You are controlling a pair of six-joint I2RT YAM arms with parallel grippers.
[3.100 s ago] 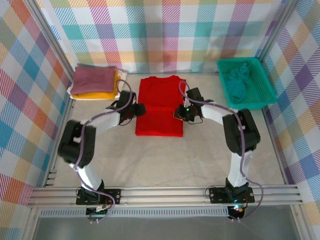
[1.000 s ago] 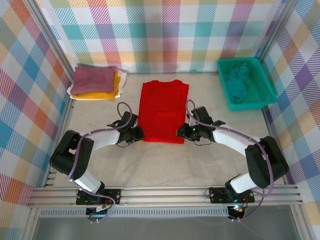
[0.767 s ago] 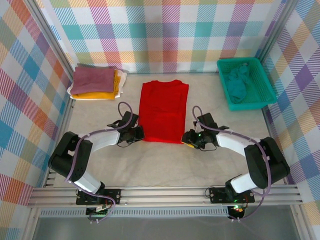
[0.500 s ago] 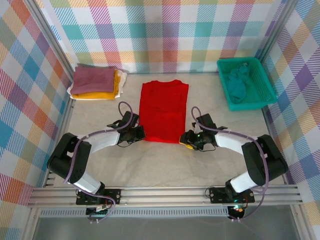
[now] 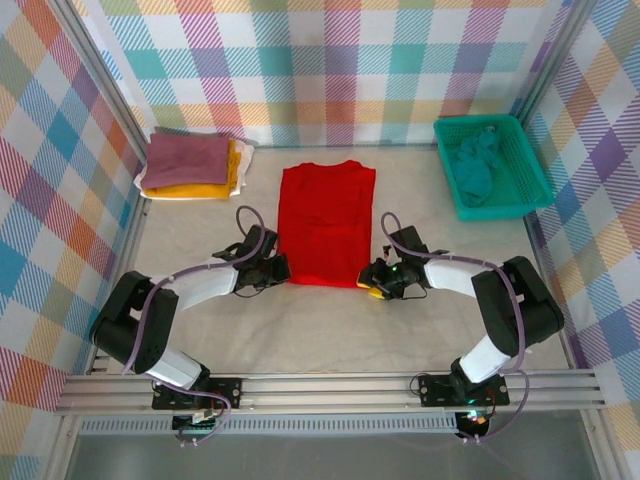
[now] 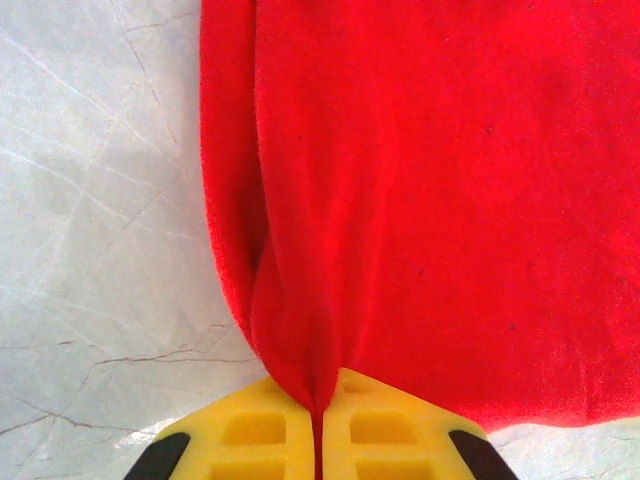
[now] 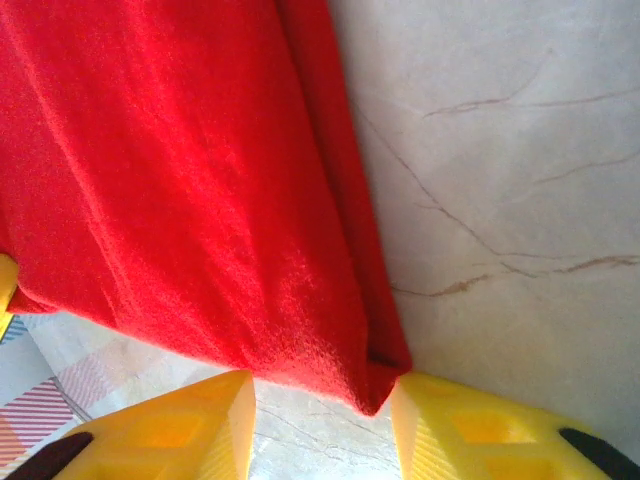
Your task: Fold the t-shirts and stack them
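The red t-shirt's free near corner (image 5: 360,284) (image 7: 366,388) is opposite my left gripper's corner, so I need to grip it with my right gripper next. Then the hem can fold evenly toward the collar.
The red t-shirt (image 5: 327,225) lies flat in the middle of the table, folded into a long rectangle, collar end far. My left gripper (image 5: 277,272) is shut on its near left corner; in the left wrist view the red cloth (image 6: 430,200) is pinched into the seam of the yellow pads (image 6: 250,440). My right gripper (image 5: 375,280) is at the near right corner, open. The right wrist view has the shirt's corner (image 7: 370,385) lying between the spread yellow fingers (image 7: 170,435), touching the right one.
A folded stack sits at the far left: a mauve shirt (image 5: 187,158) over a mustard one (image 5: 195,188), white cloth (image 5: 243,150) at its edge. The teal mesh basket (image 5: 498,210) at the far right holds a crumpled teal shirt (image 5: 472,160). Plaid walls enclose the table.
Both grippers slid from the shirt's mid sides to its near corners, and the shirt shifted slightly nearer. The right gripper came off the edge and now stands open around the corner.
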